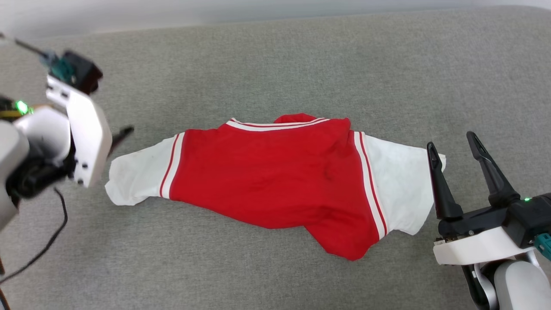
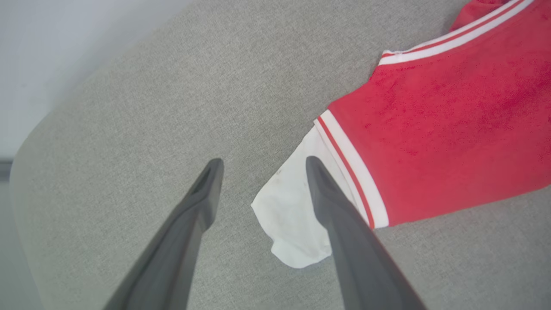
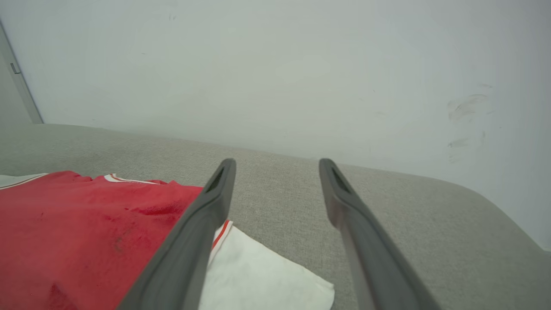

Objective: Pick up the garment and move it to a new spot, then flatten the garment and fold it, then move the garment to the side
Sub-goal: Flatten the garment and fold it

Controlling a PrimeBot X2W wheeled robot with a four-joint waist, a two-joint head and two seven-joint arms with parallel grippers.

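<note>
The red body (image 1: 258, 173) of the garment lies spread on the cushion. So my left gripper will next grab the red shoulder, beside the end of the striped collar.
The garment (image 1: 275, 181), a red T-shirt with white sleeves and striped trim, lies spread sideways and somewhat rumpled on the grey cushion (image 1: 275, 64). My left gripper (image 1: 119, 137) hovers by the left white sleeve (image 1: 137, 172), mostly hidden behind its white wrist plate. In the left wrist view the left gripper (image 2: 263, 162) is open and empty, with one finger (image 2: 340, 215) over the sleeve (image 2: 288, 215). My right gripper (image 1: 452, 146) stands open and empty beside the right sleeve (image 1: 400, 185). The right wrist view shows the right gripper (image 3: 277, 163) just past that sleeve's corner (image 3: 267, 280).
A pale wall (image 3: 275, 64) rises behind the cushion's back edge. The cushion's rounded left edge (image 2: 26, 150) drops off near my left arm. A black cable (image 1: 51, 237) hangs from the left arm at the lower left.
</note>
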